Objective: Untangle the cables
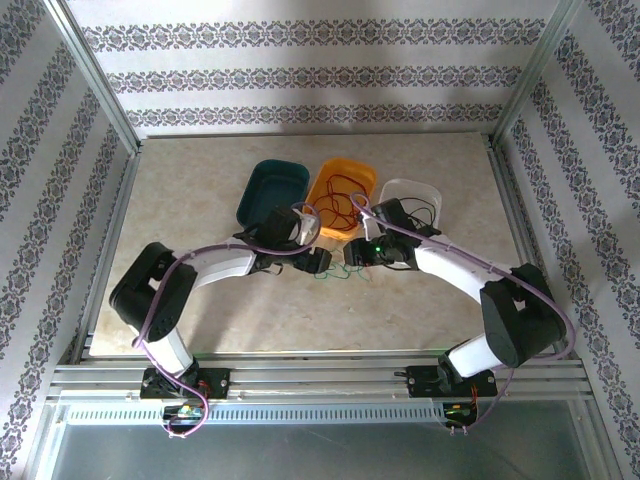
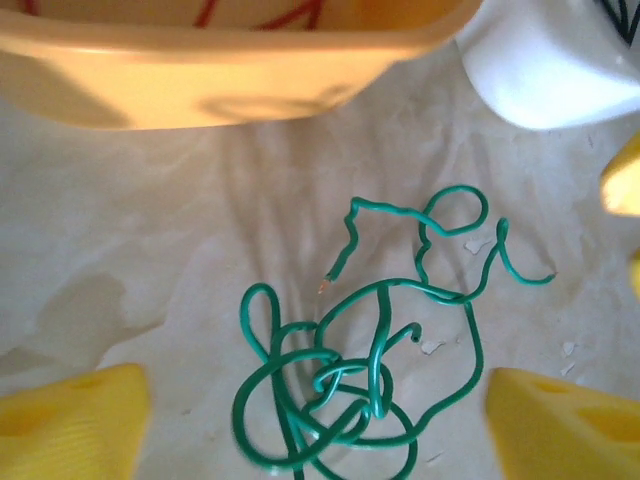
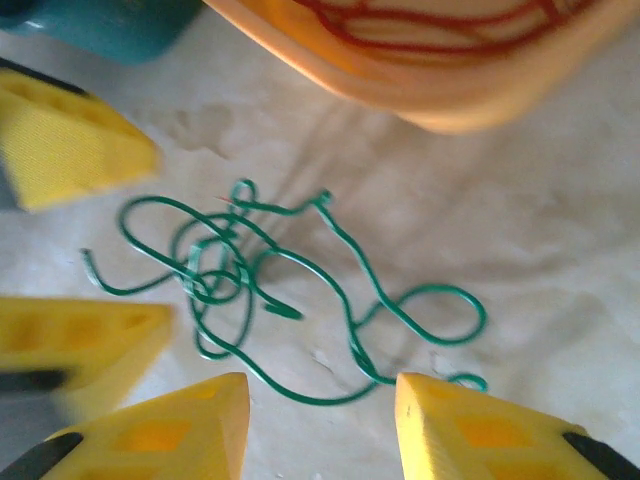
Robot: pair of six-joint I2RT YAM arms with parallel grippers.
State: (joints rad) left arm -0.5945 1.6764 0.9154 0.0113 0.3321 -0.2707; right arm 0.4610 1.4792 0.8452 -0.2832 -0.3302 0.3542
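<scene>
The cable knot still needs to be untangled. My right gripper should next grab the green cable's loose outer loop (image 1: 360,271) (image 3: 359,382), so my left gripper has room to untangle the knot.
A green cable (image 2: 340,370) lies knotted on the table (image 1: 200,200) between both grippers, also seen as green cable (image 3: 280,290) and green cable (image 1: 338,273). My left gripper (image 2: 318,400) hangs open over the knot, its yellow fingers (image 2: 70,420) wide on either side and not touching it. From the other side my right gripper (image 3: 320,395) stands open, its fingers (image 3: 490,430) just short of a cable loop. A red cable (image 1: 340,200) coils in the orange tray (image 1: 362,178). The white tray (image 1: 412,188) holds a black cable (image 1: 425,212).
An empty-looking teal tray (image 1: 272,192) stands left of the orange one. The three trays line up just behind the grippers, and the orange tray wall (image 2: 230,80) is close ahead of the left gripper. Patterned walls and metal rails enclose the table.
</scene>
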